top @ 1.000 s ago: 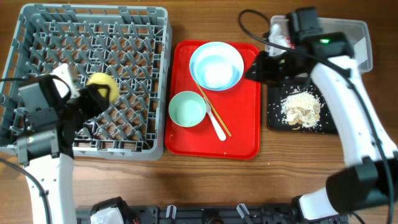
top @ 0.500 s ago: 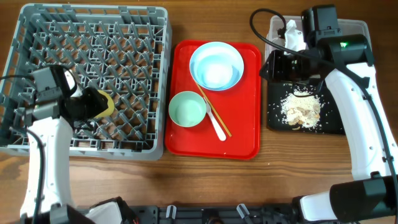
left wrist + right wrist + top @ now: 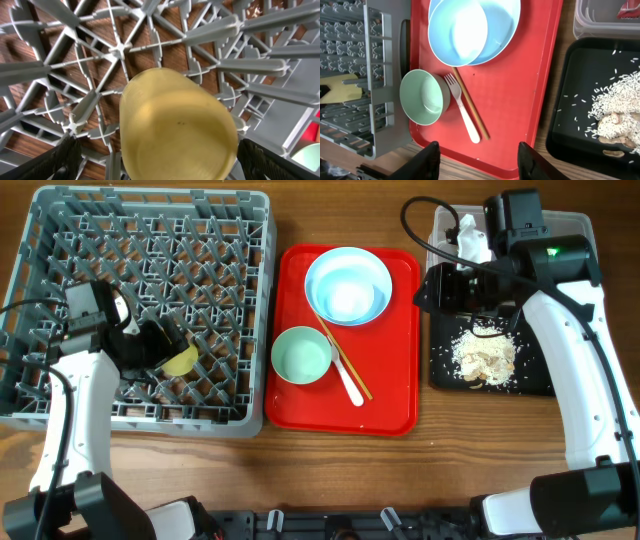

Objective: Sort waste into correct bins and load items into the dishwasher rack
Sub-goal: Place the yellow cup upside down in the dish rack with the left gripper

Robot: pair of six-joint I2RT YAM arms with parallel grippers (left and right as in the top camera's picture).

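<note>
My left gripper grabs the pale green bowl (image 3: 301, 355) by its rim on the side nearest the fork (image 3: 348, 383) next, to load the bowl tilted between the rack's wires.
The yellow cup (image 3: 181, 361) lies tilted among the pegs of the grey dishwasher rack (image 3: 150, 202), near its front. My left gripper (image 3: 150, 345) is just left of the cup, and in the left wrist view its fingers (image 3: 160, 165) are spread either side of the cup (image 3: 175, 125) with gaps. My right gripper (image 3: 425, 288) is open and empty over the right edge of the red tray (image 3: 395, 405). The tray holds a pale blue dish with a smaller bowl in it (image 3: 348, 285), a pale green bowl (image 3: 301, 355), a white fork (image 3: 348, 383) and chopsticks (image 3: 352, 368).
A clear tub (image 3: 570, 250) at the back right holds a crumpled white tissue (image 3: 470, 235) and a red wrapper (image 3: 630, 10). A black tray (image 3: 530, 380) in front of it holds beige food scraps (image 3: 485, 355). Bare wooden table runs along the front.
My left gripper has lowered the yellow cup into the rack and spread its fingers; the cup now lies tilted to its right. My right arm shifted slightly right, then stayed still.
</note>
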